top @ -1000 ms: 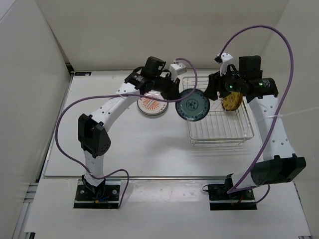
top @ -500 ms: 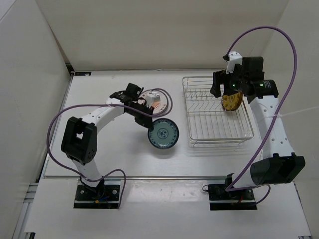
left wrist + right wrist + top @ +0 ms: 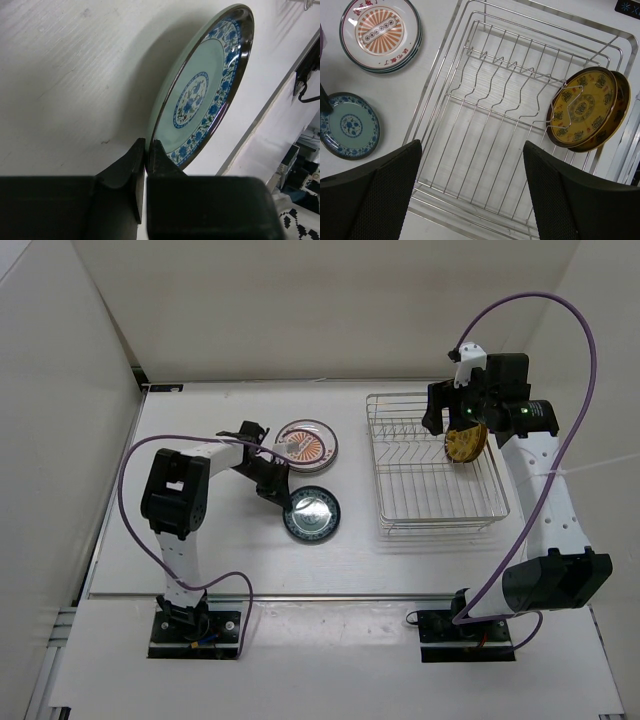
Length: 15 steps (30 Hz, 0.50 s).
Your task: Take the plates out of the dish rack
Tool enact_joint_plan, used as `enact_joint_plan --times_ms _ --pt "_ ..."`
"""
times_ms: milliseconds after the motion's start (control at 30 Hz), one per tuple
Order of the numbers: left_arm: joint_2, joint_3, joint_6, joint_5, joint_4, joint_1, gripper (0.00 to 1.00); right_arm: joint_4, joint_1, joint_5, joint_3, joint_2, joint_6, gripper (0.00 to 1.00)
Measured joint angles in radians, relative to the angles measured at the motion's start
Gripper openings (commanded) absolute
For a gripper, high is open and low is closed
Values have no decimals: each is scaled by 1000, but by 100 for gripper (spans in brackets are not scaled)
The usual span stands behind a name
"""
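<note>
The teal plate (image 3: 311, 514) sits low on the bare, flat table and would stay there, so it is time for my left gripper to open now.
My left gripper (image 3: 274, 490) (image 3: 146, 156) is shut on the rim of a teal plate (image 3: 311, 514) (image 3: 202, 95) with a blue flower pattern. The plate sits low at the table, left of the dish rack (image 3: 432, 496) (image 3: 438, 70); whether it rests flat I cannot tell. Behind it lies an orange-centred white plate (image 3: 307, 445) (image 3: 379, 31) on a small stack. Two golden-yellow plates (image 3: 465, 443) (image 3: 583, 107) stand on edge at the rack's right side. My right gripper (image 3: 452, 424) (image 3: 472, 187) hovers open above the rack, holding nothing.
White walls close in the table on the left, back and right. Purple cables loop over both arms. The rack stands on the right half of the table.
The left arm carried the teal plate from the rack's edge leftward and down to the table in front of the orange-centred stack. The right gripper opened wider and drew back slightly rightward from the teal plate.
</note>
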Motion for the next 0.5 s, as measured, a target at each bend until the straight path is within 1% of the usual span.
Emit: enact_joint_plan --times_ms 67,100,133,167,233,267,300,367,400,500 --pt "10 0 0 -1 2 0 11 0 0 0 0 0 0 85" --pt "11 0 -1 0 3 0 12 0 0 -1 0 0 0 85" --pt "11 0 -1 0 8 0 17 0 0 -1 0 0 0 85" --pt "11 0 -3 0 13 0 24 0 0 -2 0 0 0 85" --pt "11 0 -6 2 16 3 32 0 0 -5 0 0 0 85" --pt "11 0 -7 2 18 4 34 0 0 -6 0 0 0 85" --pt "11 0 -10 1 19 6 41 0 0 -8 0 0 0 85" --pt "11 0 -15 1 21 11 48 0 0 -10 0 0 0 85" --pt "11 -1 -16 1 23 14 53 0 0 -11 0 0 0 85" --pt "11 -6 -19 0 28 20 60 0 0 -13 0 0 0 85"
